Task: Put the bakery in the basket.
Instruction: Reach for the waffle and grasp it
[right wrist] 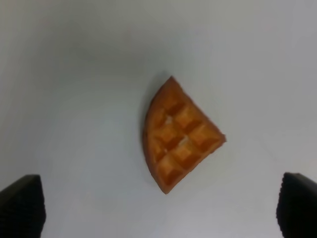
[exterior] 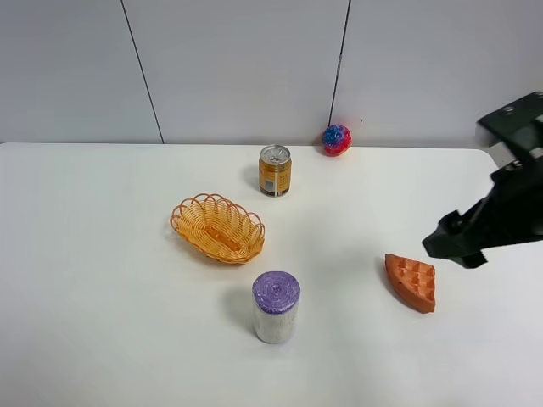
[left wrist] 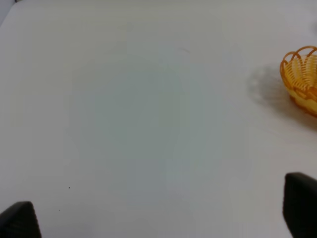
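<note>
Next, my right gripper grabs the bakery's curved edge and straight side to put the bakery (exterior: 411,281) in the basket.
The bakery (exterior: 411,281) is an orange-brown waffle wedge lying flat on the white table at the right; it also shows in the right wrist view (right wrist: 178,134). The basket (exterior: 217,229) is an empty orange woven oval left of centre; its end shows in the left wrist view (left wrist: 302,79). My right gripper (exterior: 456,242) hovers just above and right of the bakery, open and empty, its fingertips (right wrist: 20,206) wide apart on either side of it. My left gripper (left wrist: 158,218) is open and empty over bare table, left of the basket, and out of the exterior view.
A purple-topped cylinder (exterior: 276,307) stands in front of the basket. A yellow can (exterior: 275,170) stands behind it. A red-and-blue ball (exterior: 336,140) lies at the table's back edge by the wall.
</note>
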`<state>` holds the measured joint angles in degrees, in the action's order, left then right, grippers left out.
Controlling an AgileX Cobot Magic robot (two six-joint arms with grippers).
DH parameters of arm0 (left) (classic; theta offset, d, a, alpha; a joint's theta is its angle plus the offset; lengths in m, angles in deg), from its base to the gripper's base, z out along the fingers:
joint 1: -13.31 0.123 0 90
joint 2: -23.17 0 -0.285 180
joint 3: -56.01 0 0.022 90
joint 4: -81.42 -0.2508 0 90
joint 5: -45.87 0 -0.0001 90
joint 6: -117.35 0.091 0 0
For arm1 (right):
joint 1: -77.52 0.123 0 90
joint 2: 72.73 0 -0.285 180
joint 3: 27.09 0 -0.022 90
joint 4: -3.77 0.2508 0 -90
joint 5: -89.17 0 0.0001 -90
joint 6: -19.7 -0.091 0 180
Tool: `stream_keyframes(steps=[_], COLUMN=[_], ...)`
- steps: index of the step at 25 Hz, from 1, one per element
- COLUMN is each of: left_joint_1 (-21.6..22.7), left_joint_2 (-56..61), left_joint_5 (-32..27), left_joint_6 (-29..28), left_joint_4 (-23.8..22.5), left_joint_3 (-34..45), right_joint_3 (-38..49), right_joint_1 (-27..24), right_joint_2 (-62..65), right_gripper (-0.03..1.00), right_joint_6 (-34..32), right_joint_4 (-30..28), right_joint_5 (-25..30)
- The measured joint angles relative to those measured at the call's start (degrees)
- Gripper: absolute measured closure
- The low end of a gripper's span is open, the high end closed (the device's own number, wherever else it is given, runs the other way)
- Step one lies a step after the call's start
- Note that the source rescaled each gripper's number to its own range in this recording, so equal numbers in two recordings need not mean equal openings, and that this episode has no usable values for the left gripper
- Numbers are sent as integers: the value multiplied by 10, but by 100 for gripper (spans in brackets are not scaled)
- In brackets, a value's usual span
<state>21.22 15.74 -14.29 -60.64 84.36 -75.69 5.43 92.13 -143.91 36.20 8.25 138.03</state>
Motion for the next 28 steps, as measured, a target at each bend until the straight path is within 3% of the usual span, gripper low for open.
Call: stream_keyframes(steps=[11,19,28], left_joint_1=[0,0,0], left_joint_2=[0,0,0], left_joint_5=[0,0,0], left_joint_6=[-1,-1,-1], left_joint_4=[0,0,0], left_joint_3=[0,0,0], right_joint_3=[-1,-2,-2], right_joint_1=[12,12,12], right_joint_2=[-183,-296,-382], right_gripper=[11,19,19], right_joint_6=[13,54,70], right_joint_4=[-70,-67,-73], right_joint_5=[-95,-154,-188])
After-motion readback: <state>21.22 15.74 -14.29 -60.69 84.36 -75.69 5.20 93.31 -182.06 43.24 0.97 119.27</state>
